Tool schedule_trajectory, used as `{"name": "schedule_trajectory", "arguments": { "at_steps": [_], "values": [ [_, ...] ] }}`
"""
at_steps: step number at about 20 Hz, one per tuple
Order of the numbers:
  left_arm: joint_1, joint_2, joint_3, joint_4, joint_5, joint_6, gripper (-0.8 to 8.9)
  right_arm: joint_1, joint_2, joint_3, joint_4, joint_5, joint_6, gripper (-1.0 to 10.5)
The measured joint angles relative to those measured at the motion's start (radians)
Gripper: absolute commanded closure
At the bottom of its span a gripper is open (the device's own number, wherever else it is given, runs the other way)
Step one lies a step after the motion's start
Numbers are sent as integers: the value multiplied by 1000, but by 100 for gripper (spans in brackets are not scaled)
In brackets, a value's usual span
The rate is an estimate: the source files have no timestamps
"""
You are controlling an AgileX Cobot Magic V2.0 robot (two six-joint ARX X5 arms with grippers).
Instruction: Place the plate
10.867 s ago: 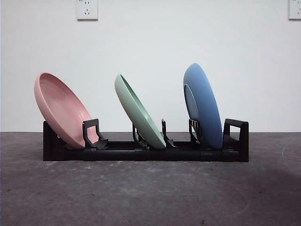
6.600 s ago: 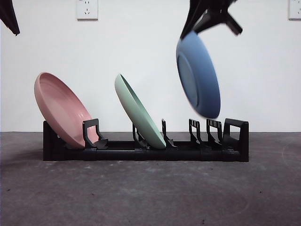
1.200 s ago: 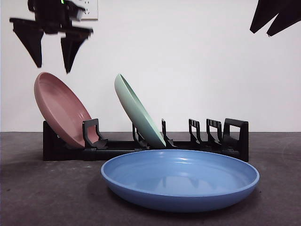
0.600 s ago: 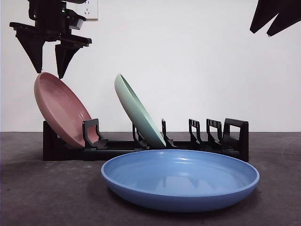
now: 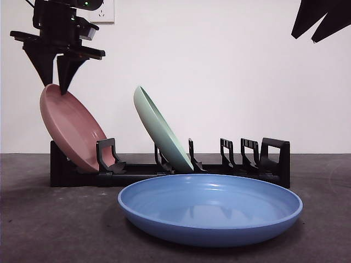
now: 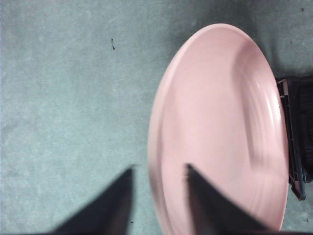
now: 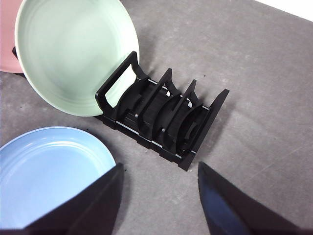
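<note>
My left gripper will next grab the pink plate by its raised upper rim (image 5: 54, 90), because the black rack hems in the plate's lower edge.
The pink plate (image 5: 74, 129) leans in the left end of the black rack (image 5: 170, 174). My left gripper (image 5: 54, 82) hangs open right over its top rim; in the left wrist view the rim of the pink plate (image 6: 220, 132) lies between the two jaws of the left gripper (image 6: 159, 174). A green plate (image 5: 160, 130) leans in the rack's middle, seen too as the green plate (image 7: 73, 54). The blue plate (image 5: 210, 208) lies flat on the table before the rack, also the blue plate (image 7: 49, 171). My right gripper (image 5: 321, 24) waits open, high at the right.
The rack's right slots (image 7: 168, 115) stand empty. The grey table (image 5: 55, 230) stretches to the left and right of the blue plate. A white wall with sockets (image 5: 102, 11) is behind.
The left gripper has come down over the last second, from above the pink plate to its top rim. Before that, the blue plate went from the rack's right end to the table and the right gripper rose; the other plates have stayed put.
</note>
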State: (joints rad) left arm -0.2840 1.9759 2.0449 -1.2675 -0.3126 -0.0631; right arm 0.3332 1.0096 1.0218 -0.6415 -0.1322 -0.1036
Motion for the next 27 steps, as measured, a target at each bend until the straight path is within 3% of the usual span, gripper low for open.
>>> {"name": "schedule_trajectory", "arguments": {
  "at_steps": [9, 18, 27],
  "values": [
    [0, 0, 0, -17, -32, -4, 803, 0, 0, 0, -11, 0, 4, 705],
    [-48, 0, 8, -26, -209, 20, 803, 0, 0, 0, -13, 0, 5, 705],
    [-82, 0, 93, -32, -312, 53, 803, 0, 0, 0, -13, 0, 6, 705]
  ]
}}
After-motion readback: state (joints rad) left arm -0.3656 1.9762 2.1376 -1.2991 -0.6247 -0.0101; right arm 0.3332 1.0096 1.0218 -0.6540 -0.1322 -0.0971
